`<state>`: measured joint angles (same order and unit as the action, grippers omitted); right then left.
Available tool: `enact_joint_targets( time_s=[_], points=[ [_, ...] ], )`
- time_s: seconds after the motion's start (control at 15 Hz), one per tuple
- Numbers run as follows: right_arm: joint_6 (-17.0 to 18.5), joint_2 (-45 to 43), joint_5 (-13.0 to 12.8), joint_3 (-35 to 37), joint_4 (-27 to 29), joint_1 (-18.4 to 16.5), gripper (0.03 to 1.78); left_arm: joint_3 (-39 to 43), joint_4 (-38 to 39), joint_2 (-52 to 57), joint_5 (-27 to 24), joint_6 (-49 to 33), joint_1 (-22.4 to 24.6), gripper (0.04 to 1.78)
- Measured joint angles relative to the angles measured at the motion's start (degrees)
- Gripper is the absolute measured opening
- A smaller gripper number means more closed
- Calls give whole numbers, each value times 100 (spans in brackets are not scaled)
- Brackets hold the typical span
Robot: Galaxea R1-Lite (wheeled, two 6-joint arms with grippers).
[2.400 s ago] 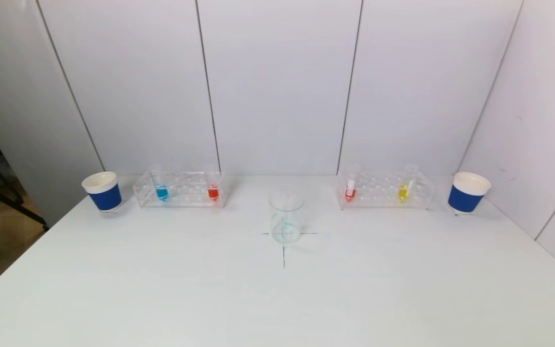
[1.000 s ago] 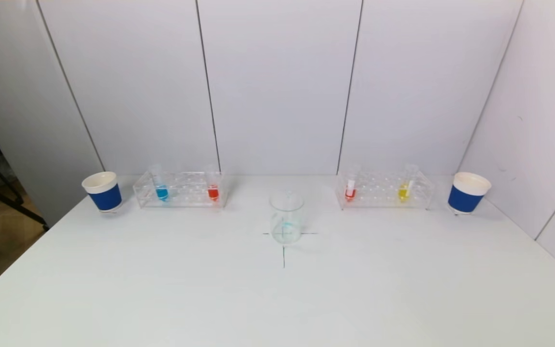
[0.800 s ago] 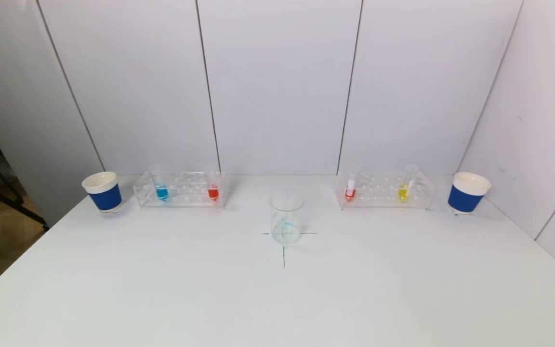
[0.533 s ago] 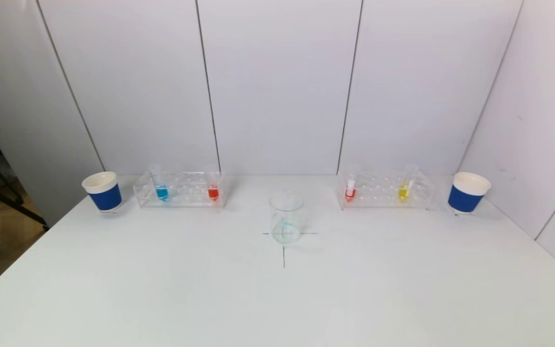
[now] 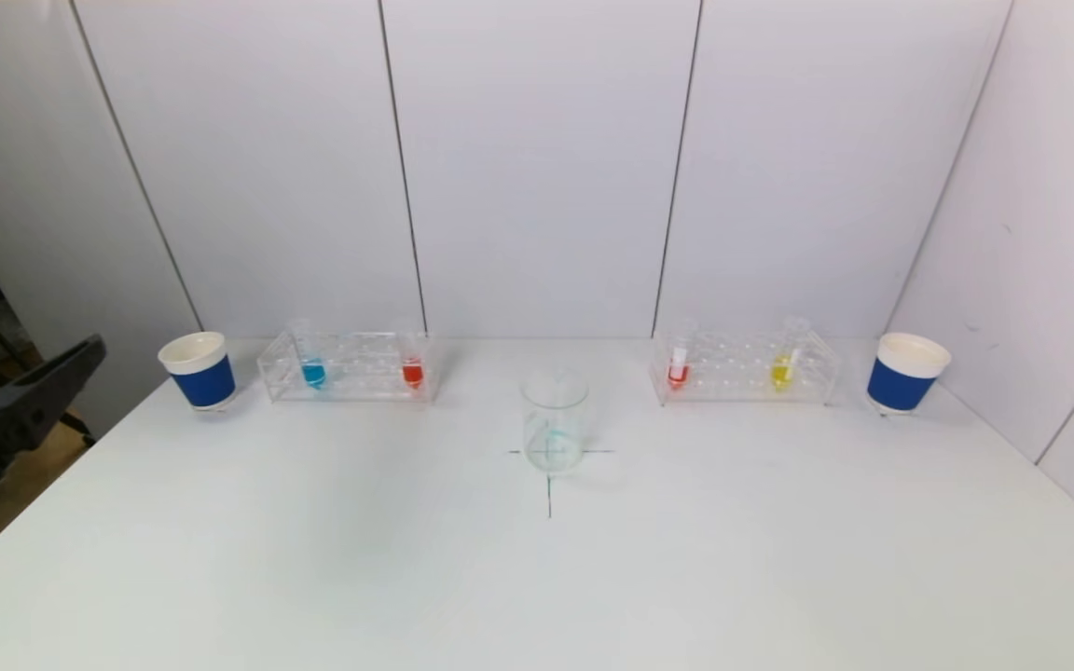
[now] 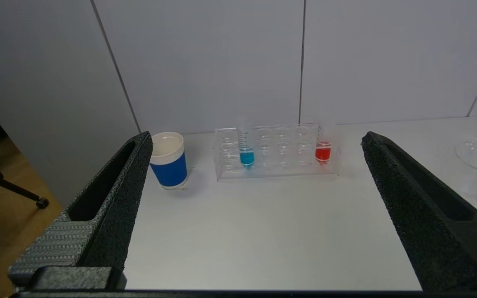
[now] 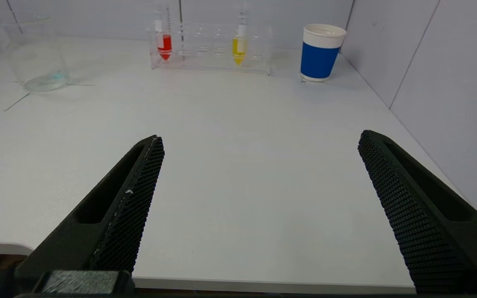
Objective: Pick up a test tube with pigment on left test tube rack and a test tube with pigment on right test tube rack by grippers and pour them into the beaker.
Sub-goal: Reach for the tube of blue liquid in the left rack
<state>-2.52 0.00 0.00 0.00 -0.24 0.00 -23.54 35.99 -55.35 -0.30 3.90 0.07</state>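
I need to pick up the blue-pigment test tube next with my left gripper by its upper end below its rim (image 5: 300,332), since the clear rack (image 5: 356,369) surrounds the test tube's lower part.
The left test tube rack (image 5: 348,365) is clear and holds a blue-pigment test tube (image 5: 312,373) and a red one (image 5: 412,373). The right test tube rack (image 5: 747,368) holds a red test tube (image 5: 678,373) and a yellow one (image 5: 781,373). An empty glass beaker (image 5: 554,419) stands between the racks, nearer to me. My left gripper (image 6: 257,136) is open off the table's left edge, facing the left rack from well short of it; one of its fingers (image 5: 38,387) shows in the head view. My right gripper (image 7: 261,135) is open over the table's near right edge, out of the head view.
A blue-and-white paper cup (image 5: 199,370) stands left of the left rack and another (image 5: 906,372) right of the right rack. A black cross (image 5: 549,494) is drawn under the beaker. White wall panels close the back and right. A wheeled chair leg (image 6: 10,188) stands on the floor at left.
My left gripper has come into the head view at the left edge. The racks, tubes, beaker and cups have not moved.
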Motion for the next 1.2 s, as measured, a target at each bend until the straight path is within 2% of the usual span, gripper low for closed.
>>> enact_joint_targets(
  time_s=[0.33, 0.6, 0.73, 0.87, 1.2],
  points=[
    [0, 0, 0, 0, 0, 0, 171, 243, 2176, -2260, -5, -215, 13, 176],
    [0, 0, 0, 0, 0, 0, 171, 246, 4122, -4234, -22, -223, 23, 176],
    [0, 0, -2, 0, 0, 0, 171, 135, 4847, -5019, -38, -239, 23, 176],
    [0, 0, 0, 0, 0, 0, 171, -116, 5094, -5611, -115, -247, 26, 176],
    [0, 0, 0, 0, 2, 0, 171, -603, 5119, -6409, -399, -245, 190, 176]
  ],
)
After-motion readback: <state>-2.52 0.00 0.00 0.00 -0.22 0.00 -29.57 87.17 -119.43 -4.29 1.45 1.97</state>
